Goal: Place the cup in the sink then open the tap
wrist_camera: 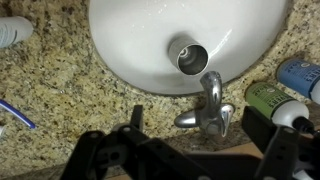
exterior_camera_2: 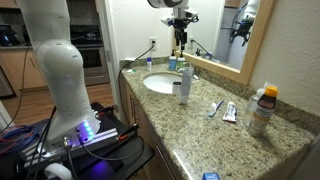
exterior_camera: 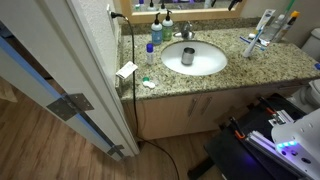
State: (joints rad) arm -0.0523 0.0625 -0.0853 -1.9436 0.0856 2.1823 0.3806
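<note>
My gripper grabs the chrome tap (wrist_camera: 210,105) by its top handle end behind the spout next, one finger on each side, to open the tap.
The small dark grey cup (wrist_camera: 192,57) stands upright inside the round white sink (wrist_camera: 130,40); it also shows in an exterior view (exterior_camera: 188,56). The chrome tap (wrist_camera: 210,105) sits on the granite behind the basin, its spout over the rim. My gripper (wrist_camera: 200,128) is open and empty. It hangs above the tap, with one finger on each side of it and clear of it. In an exterior view the gripper (exterior_camera_2: 179,27) hangs high over the sink (exterior_camera_2: 155,85) by the mirror. The cup is discernible in that view.
Blue and green bottles stand close beside the tap. A clear bottle (exterior_camera_2: 185,87) stands by the basin. A toothbrush (wrist_camera: 15,112) and tubes (exterior_camera_2: 228,112) lie on the speckled counter (exterior_camera: 240,70). The mirror and wall are right behind.
</note>
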